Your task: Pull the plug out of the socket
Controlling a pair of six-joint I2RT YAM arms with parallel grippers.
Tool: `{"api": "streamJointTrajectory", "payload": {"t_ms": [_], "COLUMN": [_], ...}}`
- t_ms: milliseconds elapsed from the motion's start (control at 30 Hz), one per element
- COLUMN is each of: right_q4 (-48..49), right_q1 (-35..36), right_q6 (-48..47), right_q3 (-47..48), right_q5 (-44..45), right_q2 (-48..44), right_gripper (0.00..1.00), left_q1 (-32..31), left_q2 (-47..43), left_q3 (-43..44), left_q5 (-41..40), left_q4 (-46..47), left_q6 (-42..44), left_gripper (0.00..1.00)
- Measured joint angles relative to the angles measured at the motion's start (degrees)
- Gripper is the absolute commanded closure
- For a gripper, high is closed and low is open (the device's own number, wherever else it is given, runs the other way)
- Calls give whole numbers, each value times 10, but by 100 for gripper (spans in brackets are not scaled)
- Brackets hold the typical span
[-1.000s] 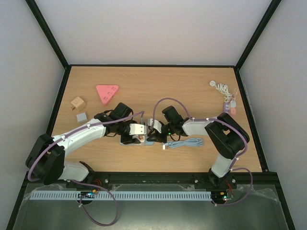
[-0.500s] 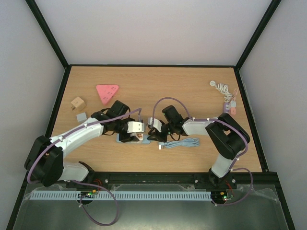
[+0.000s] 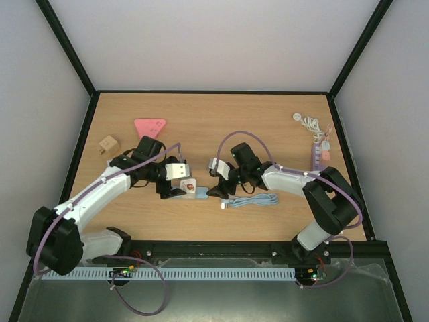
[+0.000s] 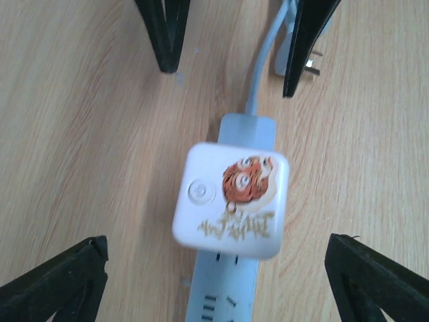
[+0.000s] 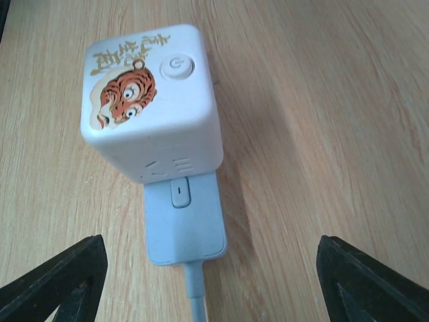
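Note:
I will grab the plug by its opposite sides next with my right gripper, from the switch end of the socket strip, to pull the plug off. The other end of the socket strip stays free for my left gripper.
The plug, a white cube [image 4: 231, 200] with a tiger picture, sits tilted on the middle of the pale blue socket strip [image 4: 224, 288]. I cannot tell whether its pins are seated. My left gripper [image 4: 216, 240] is open, its fingers wide apart on both sides of the strip, touching nothing. My right gripper [image 5: 211, 238] is open too, spread around the strip's switch end [image 5: 184, 225], clear of the cube [image 5: 151, 100]. From above, the cube [image 3: 190, 186] lies between the left gripper [image 3: 169, 186] and the right gripper [image 3: 218, 181]. The strip's cord [image 5: 198, 295] runs towards the right wrist camera.
The strip's coiled cable [image 3: 253, 200] lies right of the strip, its pronged end [image 4: 312, 64] by the right gripper's fingers [image 4: 166, 37]. A pink triangle [image 3: 149, 126] and a wooden block [image 3: 108, 144] lie at the back left. A white cord [image 3: 310, 123] and a purple strip [image 3: 320, 151] lie at the back right.
Both grippers have opened wide and let go. The left arm has drawn back to the left and the right gripper has lifted away. Cube and strip have shifted slightly left.

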Motion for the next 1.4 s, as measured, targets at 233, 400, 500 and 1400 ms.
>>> {"api": "streamJointTrajectory", "payload": {"t_ms": [233, 400, 500, 1400], "right_q4": [-5, -6, -5, -31], "right_q1": [33, 72, 84, 128], "right_q6": [8, 9, 9, -35], "right_q3": [22, 48, 70, 143], "right_q5": [17, 26, 32, 79], "right_q2": [0, 2, 17, 114], "right_gripper": [4, 3, 3, 62], "left_q1": [112, 160, 160, 52], "left_q2": [-12, 29, 54, 186], "left_q3": [-29, -34, -34, -25], "left_q5": [10, 6, 5, -59], "left_q4": [-27, -29, -28, 68], "left_q6": [30, 35, 26, -120], "left_gripper": [39, 41, 42, 48]}}
